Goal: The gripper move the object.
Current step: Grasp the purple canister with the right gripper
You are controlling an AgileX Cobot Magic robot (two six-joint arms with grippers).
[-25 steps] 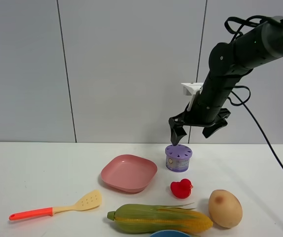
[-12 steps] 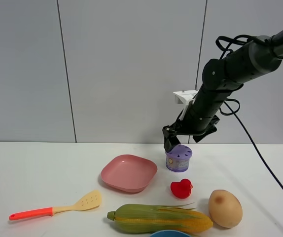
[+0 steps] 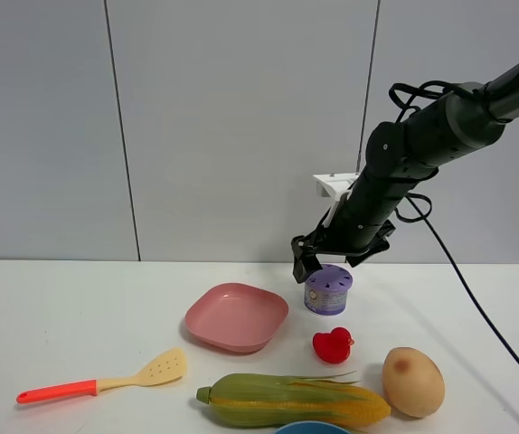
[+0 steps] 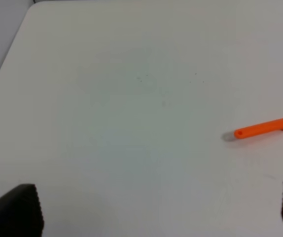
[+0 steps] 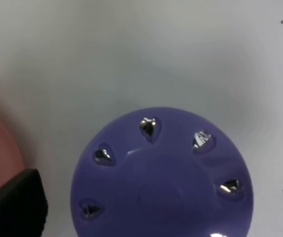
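The small round canister has to move to the other side of the pink plate [image 3: 236, 316], so I should next grab it with my right gripper by its lilac holed lid [image 3: 330, 276].
The small round canister [image 3: 328, 289] with a lilac holed lid and purple-labelled side stands on the white table [image 3: 79, 307], just right of the pink plate [image 3: 236, 316]. My right gripper [image 3: 334, 264] hangs right over it, open, with one black finger [image 3: 304, 263] down by the canister's left side. In the right wrist view the lid [image 5: 163, 177] fills the space between the two spread fingers [image 5: 14, 206], with the gripper [image 5: 154, 202] not closed on it. My left gripper [image 4: 151, 212] is open and empty over bare table; it is out of the exterior view.
A red rubber duck [image 3: 333, 344] sits just in front of the canister. A corn cob [image 3: 291, 400], a tan egg-shaped object [image 3: 413, 381] and a blue rim [image 3: 312, 428] lie at the front. A spatula with an orange handle [image 3: 106, 382] lies front left; its handle shows in the left wrist view [image 4: 260, 129].
My right gripper has come down and a little to the left, from above the canister to around its top. The canister and other objects have not moved.
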